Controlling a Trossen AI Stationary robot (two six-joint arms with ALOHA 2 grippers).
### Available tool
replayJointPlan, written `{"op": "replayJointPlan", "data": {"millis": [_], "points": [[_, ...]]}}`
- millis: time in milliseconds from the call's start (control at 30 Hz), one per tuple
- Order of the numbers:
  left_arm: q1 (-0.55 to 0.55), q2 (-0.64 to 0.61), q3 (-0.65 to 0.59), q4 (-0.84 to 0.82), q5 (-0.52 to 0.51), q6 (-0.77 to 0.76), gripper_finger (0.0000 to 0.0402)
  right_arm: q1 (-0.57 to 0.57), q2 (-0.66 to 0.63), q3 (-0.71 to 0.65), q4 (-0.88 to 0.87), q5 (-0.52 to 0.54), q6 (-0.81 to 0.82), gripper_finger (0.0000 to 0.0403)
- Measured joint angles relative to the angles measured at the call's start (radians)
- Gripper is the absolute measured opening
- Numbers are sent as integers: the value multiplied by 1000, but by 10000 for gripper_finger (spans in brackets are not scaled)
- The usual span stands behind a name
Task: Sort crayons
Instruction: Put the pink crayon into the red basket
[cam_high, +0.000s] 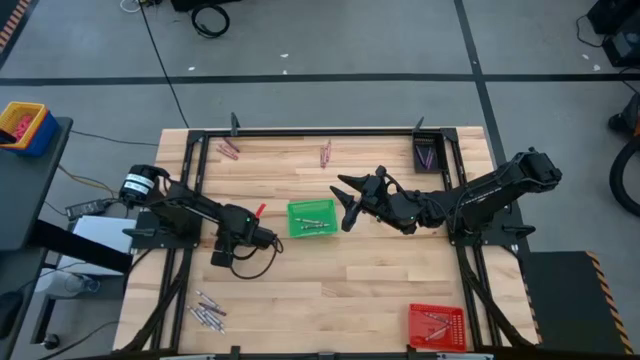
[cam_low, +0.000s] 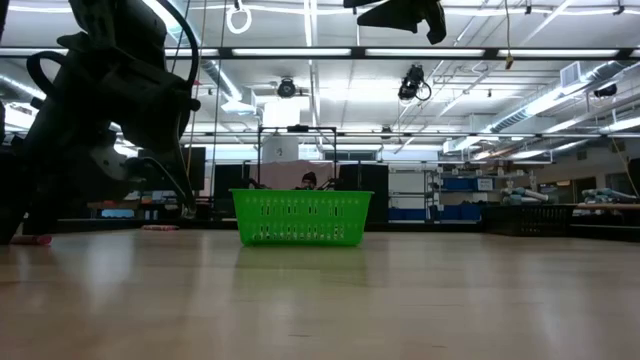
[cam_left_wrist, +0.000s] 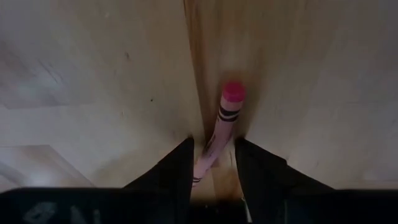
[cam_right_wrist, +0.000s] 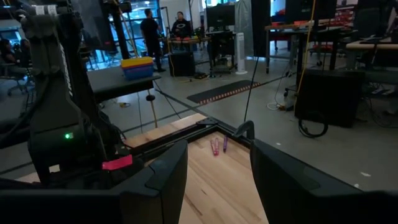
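My left gripper's fingers sit beside the pink crayon, low over the wood, and closing now would catch it, so it is time to close.
A pink crayon (cam_left_wrist: 222, 118) with a red-pink end lies on the wooden table, just left of the green tray (cam_high: 312, 218). My left gripper (cam_left_wrist: 214, 146) points steeply down over it and is open, one finger on each side of the crayon's near end. In the high view the same crayon (cam_high: 259, 210) is hidden beneath the left gripper (cam_high: 258, 222). My right gripper (cam_high: 347, 200) hangs open and level above the table, to the right of the green tray, with nothing between its fingers (cam_right_wrist: 219, 155). My left gripper's fingers (cam_left_wrist: 177, 168) straddle the near end of the crayon (cam_left_wrist: 208, 152), coming at it from above on a slant and lying along it. The crayon rests on the table. Whether a finger touches it, I cannot tell.
The green tray holds a few crayons. A red tray (cam_high: 437, 326) stands at the near right, a dark tray (cam_high: 427, 153) at the far right. Loose crayons lie at the far left (cam_high: 229, 149), the far middle (cam_high: 325, 153) and the near left (cam_high: 208, 312).
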Motion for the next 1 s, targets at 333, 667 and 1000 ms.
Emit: {"op": "replayJointPlan", "data": {"millis": [333, 667, 1000], "points": [[-1, 23, -1, 11, -27, 17, 54, 0, 0, 0, 1, 0, 0, 179], [-11, -25, 12, 1, -26, -9, 40, 0, 0, 0, 1, 0, 0, 179], [-97, -250, 118, 62, -26, -77, 36, 0, 0, 0, 7, -34, -20, 179]]}}
